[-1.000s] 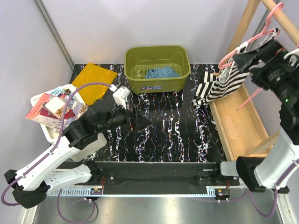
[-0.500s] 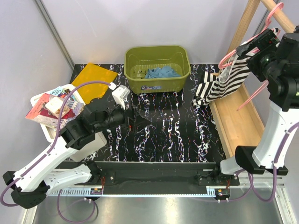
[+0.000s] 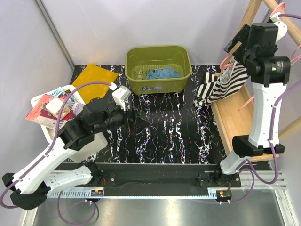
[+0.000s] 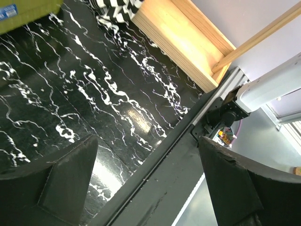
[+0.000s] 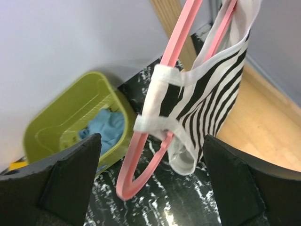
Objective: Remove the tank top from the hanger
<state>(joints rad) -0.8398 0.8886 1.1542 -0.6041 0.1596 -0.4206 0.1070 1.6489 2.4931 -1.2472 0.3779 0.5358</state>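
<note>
The pink hanger's looped end with the tank top's white strap point(image 5: 164, 77) is the part my right gripper needs to grab, so the hanger can be taken off the wooden rack before the tank top comes off.
The black-and-white striped tank top point(image 3: 225, 84) hangs from a pink hanger point(image 3: 224, 62) on the wooden rack at the right. Its hem rests on the table. In the right wrist view a white strap point(image 5: 164, 77) wraps the hanger's looped end point(image 5: 141, 174), with the striped body point(image 5: 221, 94) behind it. My right gripper point(image 3: 233, 46) is raised beside the hanger's upper left end. It is open point(image 5: 151, 141), with the strap and hanger end showing between its fingers, apart from them. My left gripper point(image 3: 138, 123) is open and empty point(image 4: 148, 141) over the table's front part.
A green basket point(image 3: 158, 68) holding a blue cloth point(image 3: 162, 73) stands at the back centre. A yellow sheet point(image 3: 94, 77) and a white bin of packets point(image 3: 54, 110) are at the left. The wooden rack's base tray point(image 3: 240, 122) runs along the table's right side.
My right arm has swung up and to the left, bringing its gripper from the right of the tank top to the hanger's upper left end. The left arm has barely moved.
</note>
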